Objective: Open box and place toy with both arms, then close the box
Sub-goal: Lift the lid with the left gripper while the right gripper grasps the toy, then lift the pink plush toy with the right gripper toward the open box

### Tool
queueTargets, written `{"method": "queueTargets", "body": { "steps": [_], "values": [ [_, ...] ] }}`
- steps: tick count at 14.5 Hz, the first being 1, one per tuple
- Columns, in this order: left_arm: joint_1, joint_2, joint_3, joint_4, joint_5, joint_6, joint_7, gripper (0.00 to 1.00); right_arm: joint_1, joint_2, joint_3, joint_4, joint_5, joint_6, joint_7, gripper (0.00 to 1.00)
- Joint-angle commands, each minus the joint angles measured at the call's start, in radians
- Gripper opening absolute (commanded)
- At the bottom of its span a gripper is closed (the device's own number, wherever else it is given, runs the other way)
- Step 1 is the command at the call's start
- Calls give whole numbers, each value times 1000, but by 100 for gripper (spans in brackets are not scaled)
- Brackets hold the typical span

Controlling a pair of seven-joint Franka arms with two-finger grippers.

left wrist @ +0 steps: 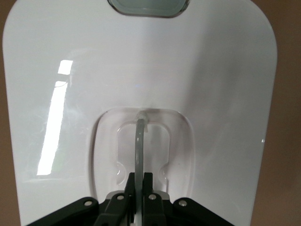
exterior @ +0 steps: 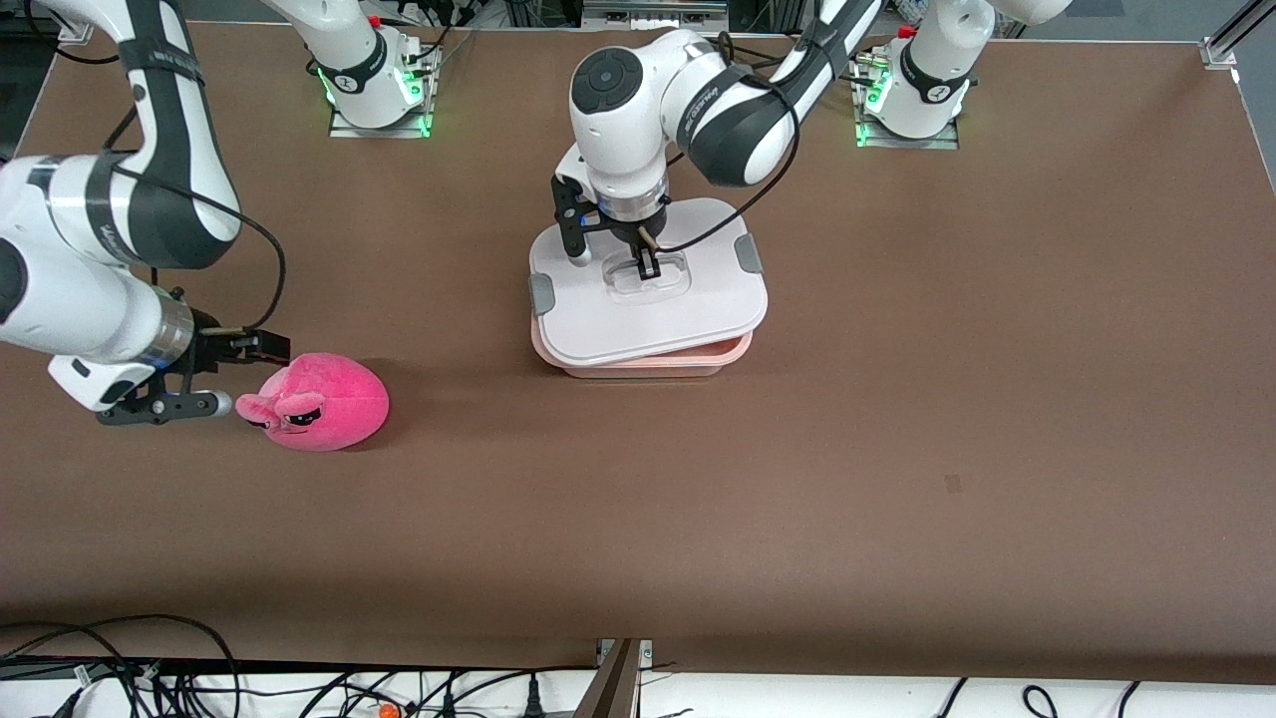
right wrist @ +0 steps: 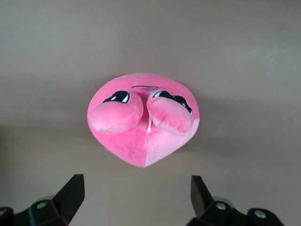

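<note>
The right gripper will next grab the pointed end of the plush toy [exterior: 324, 401] beside the toy's floppy ears, to put the toy in the box [exterior: 664, 361].
The box stands mid-table; its white lid [exterior: 698, 299] lies slightly askew over the translucent pink base [exterior: 648, 361], whose rim shows under the lid's nearer edge. My left gripper [exterior: 646, 267] is shut on the lid's clear centre handle [left wrist: 139, 141], fingers pinching it from both sides [left wrist: 139, 181]. The white lid [left wrist: 211, 84] fills the left wrist view. The hot-pink plush toy [exterior: 324, 401] lies toward the right arm's end of the table. My right gripper [exterior: 244, 374] is raised above it, open and empty. In the right wrist view the toy [right wrist: 143, 117] sits ahead of the spread fingers [right wrist: 136, 193], apart from them.
Grey clips [exterior: 541, 293] sit on the lid's two short sides. Both arm bases [exterior: 374, 80] stand along the table edge farthest from the front camera. Cables [exterior: 120, 668] hang below the nearest edge. A small dark mark [exterior: 952, 484] is on the brown table.
</note>
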State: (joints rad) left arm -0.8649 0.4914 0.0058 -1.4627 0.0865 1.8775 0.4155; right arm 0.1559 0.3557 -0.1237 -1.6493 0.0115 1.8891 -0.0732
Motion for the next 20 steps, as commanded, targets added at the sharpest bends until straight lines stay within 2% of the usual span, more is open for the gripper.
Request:
{"method": "queueTargets", "body": {
  "steps": [1, 3, 7, 10, 12, 13, 15, 16, 17, 20],
  "values": [
    [49, -25, -1, 79, 6, -153, 41, 0, -6, -5, 1, -47, 15, 54, -2, 100],
    [121, -62, 0, 105, -27, -256, 69, 0, -6, 3, 1, -87, 22, 106, -2, 100],
    [297, -126, 8, 108, -25, -349, 244, 0, -6, 9, 1, -179, 45, 238, -4, 100],
    [472, -120, 8, 186, -28, -429, 454, 0, -7, 45, 1, -185, 54, 294, -5, 98],
    [570, -120, 9, 191, -25, -437, 599, 0, -7, 63, 1, -185, 58, 315, -7, 81],
    [624, -120, 10, 191, -25, -437, 661, 0, -7, 65, 1, -185, 58, 317, -22, 63],
    [722, -120, 8, 197, -33, -437, 736, 0, -7, 65, 1, -184, 58, 315, -43, 20],
    [763, -122, 5, 197, -34, -437, 765, 0, -6, 65, 1, -182, 58, 314, -48, 4],
    [788, -122, 9, 197, -30, -437, 811, 0, -6, 63, 1, -178, 58, 305, -51, 0],
    [878, -122, 11, 197, -24, -451, 933, 0, -6, 49, 2, -167, 56, 291, -155, 0]
  ]
}}
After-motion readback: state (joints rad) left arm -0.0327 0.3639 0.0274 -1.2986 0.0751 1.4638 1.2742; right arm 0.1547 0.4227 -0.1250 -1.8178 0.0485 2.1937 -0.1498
